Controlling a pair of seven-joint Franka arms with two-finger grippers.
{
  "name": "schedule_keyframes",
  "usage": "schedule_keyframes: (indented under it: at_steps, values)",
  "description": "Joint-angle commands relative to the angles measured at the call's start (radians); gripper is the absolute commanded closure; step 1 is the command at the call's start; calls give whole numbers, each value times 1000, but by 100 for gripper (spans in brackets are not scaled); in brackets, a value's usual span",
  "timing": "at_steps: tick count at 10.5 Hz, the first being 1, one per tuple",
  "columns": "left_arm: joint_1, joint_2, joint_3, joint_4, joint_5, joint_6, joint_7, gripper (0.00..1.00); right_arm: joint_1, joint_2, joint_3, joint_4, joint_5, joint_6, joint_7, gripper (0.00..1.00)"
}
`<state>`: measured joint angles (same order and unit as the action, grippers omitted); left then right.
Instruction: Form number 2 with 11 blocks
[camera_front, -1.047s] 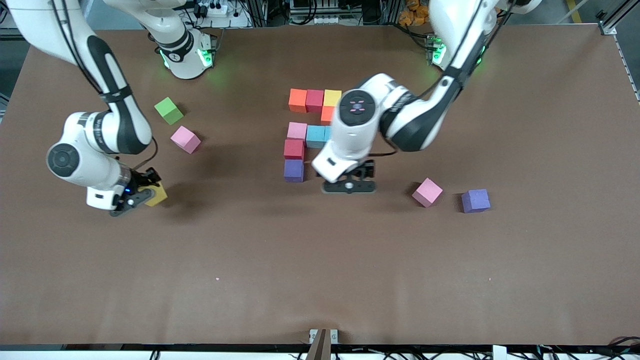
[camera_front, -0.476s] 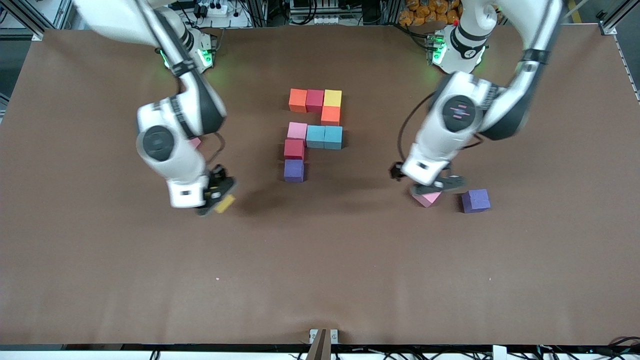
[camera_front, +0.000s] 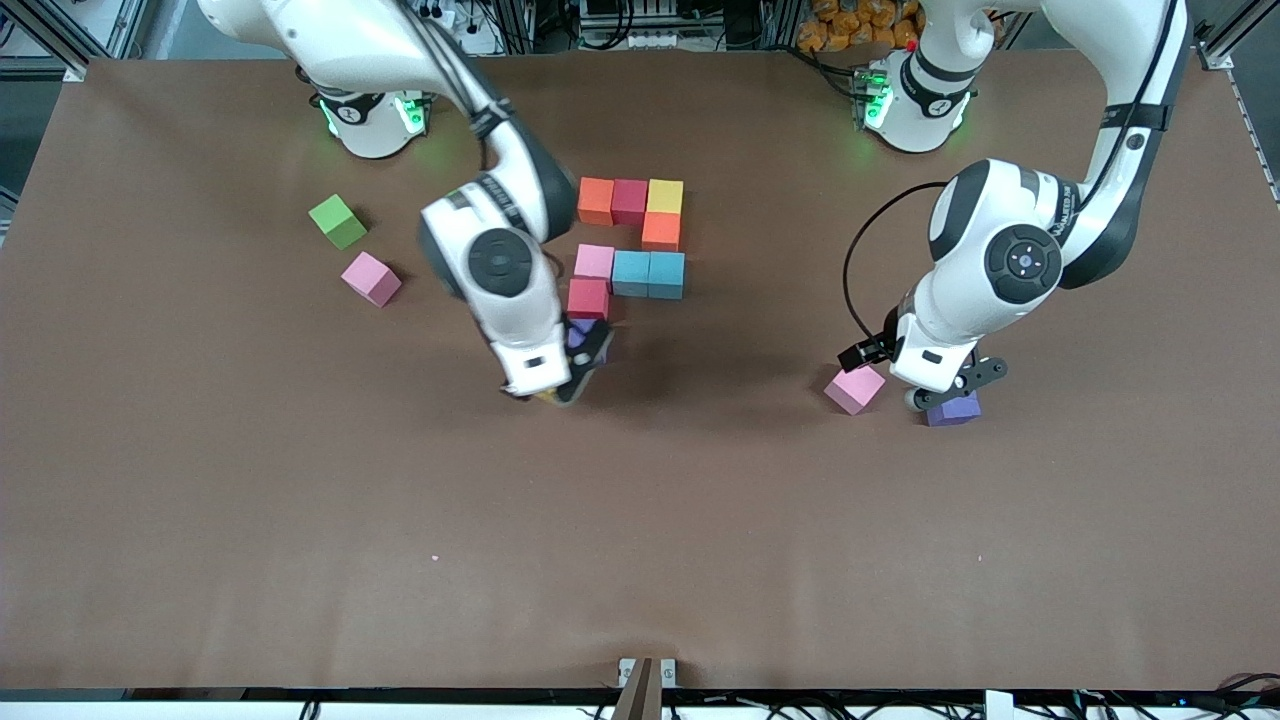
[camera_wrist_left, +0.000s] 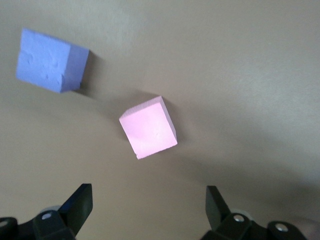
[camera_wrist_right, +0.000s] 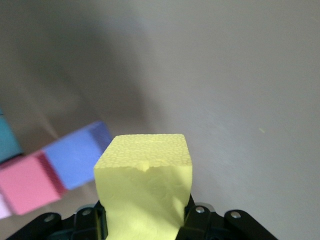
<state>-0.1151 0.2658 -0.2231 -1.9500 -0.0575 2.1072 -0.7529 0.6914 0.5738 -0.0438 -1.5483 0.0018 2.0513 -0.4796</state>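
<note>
Next, my left gripper takes the loose pink block (camera_front: 855, 388) by its opposite sides to continue the number 2.
The unfinished number 2 (camera_front: 630, 255) lies mid-table as touching blocks: an orange, red and yellow row, an orange one, a pink and two blue ones, then red (camera_front: 588, 298) and purple (camera_wrist_right: 77, 155). My right gripper (camera_front: 568, 385) (camera_wrist_right: 145, 217) is shut on a yellow block (camera_wrist_right: 145, 185) and hangs low beside the purple block, partly hiding it. My left gripper (camera_front: 948, 388) (camera_wrist_left: 148, 210) is open and holds nothing. It is over a loose purple block (camera_front: 955, 408) (camera_wrist_left: 50, 60), beside a loose pink block (camera_front: 855, 388) (camera_wrist_left: 148, 127).
A green cube (camera_front: 337, 221) and another pink block (camera_front: 371, 278) lie apart toward the right arm's end of the table. The brown table (camera_front: 640, 540) stretches wide toward the front camera.
My right arm has carried the yellow block from its end of the table to the digit's purple block. My left arm has swung from the digit to the loose pink and purple blocks.
</note>
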Motion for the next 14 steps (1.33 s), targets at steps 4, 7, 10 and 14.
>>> schedule_keyframes:
  at_steps: [4, 7, 10, 14]
  values:
    - [15, 82, -5, -65, -47, 193, -307, 0, 146, 170, 5, 226, 56, -80, -43, 81]
    - [23, 84, 2, -110, -38, 282, -370, 0, 154, 187, 4, 225, 49, -79, -134, 81]
    - [29, 87, 2, -164, 33, 361, -448, 0, 172, 192, 2, 211, 0, -79, -149, 81]
    - [29, 135, 2, -167, 108, 410, -500, 0, 160, 193, 2, 160, -43, -31, -151, 81]
